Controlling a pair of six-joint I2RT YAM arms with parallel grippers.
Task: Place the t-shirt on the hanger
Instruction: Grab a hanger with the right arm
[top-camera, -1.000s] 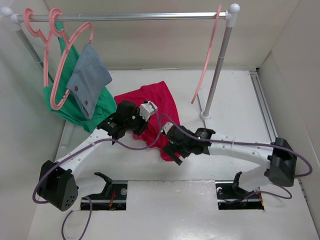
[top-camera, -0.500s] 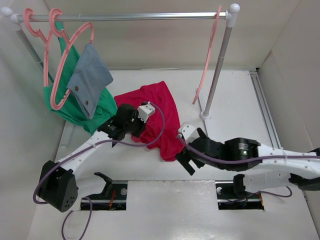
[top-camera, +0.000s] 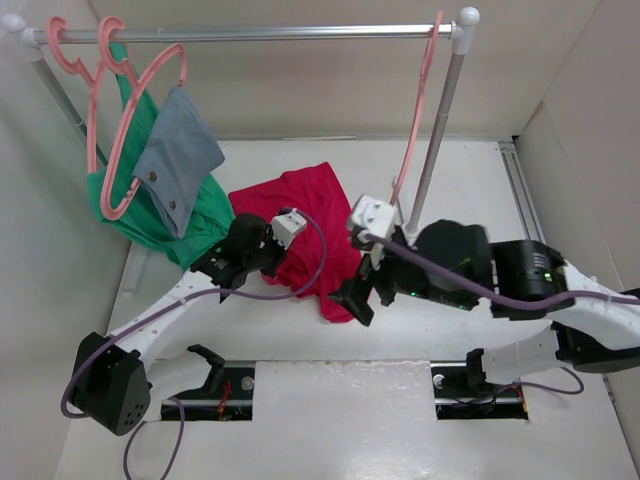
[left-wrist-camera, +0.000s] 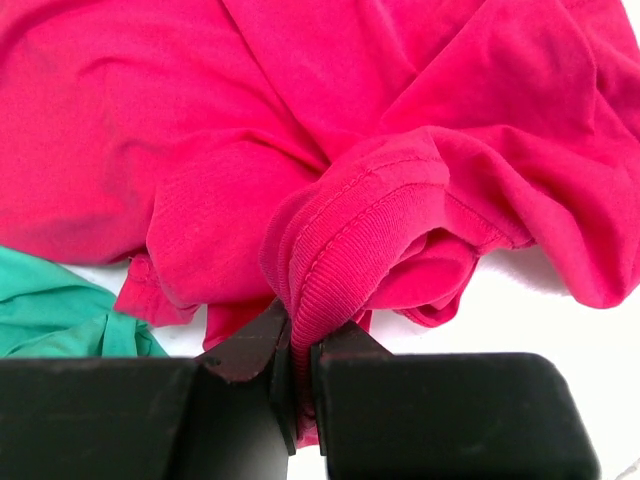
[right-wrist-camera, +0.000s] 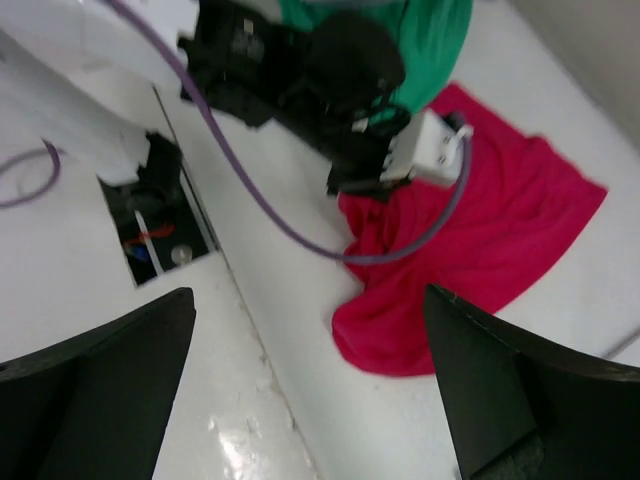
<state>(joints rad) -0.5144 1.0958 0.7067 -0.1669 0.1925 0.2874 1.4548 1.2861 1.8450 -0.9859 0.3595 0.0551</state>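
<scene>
My right gripper picks up the pink hanger by its near arm (top-camera: 406, 162) next, and the opposite arm stays free to enter the t-shirt's collar.
The crimson t-shirt (top-camera: 318, 212) lies crumpled on the white table; it also fills the left wrist view (left-wrist-camera: 330, 130) and shows in the right wrist view (right-wrist-camera: 490, 250). My left gripper (top-camera: 283, 262) is shut on a fold of the ribbed collar (left-wrist-camera: 330, 270) at the t-shirt's near left side. The right gripper (top-camera: 354, 298) hovers wide open above the t-shirt's near edge, and nothing is between its fingers (right-wrist-camera: 120, 370). The empty pink hanger (top-camera: 411, 135) hangs at the right end of the rail, next to the post.
A metal rail (top-camera: 260, 33) spans the back, with its right post (top-camera: 436, 135) standing on the table. At its left end, pink hangers carry a green garment (top-camera: 205, 215) and a grey-blue cloth (top-camera: 178, 150). Walls close in on both sides.
The right arm has risen and drawn back toward the post, and its open gripper now hangs higher over the t-shirt's near edge. The left gripper keeps its hold and has barely shifted.
</scene>
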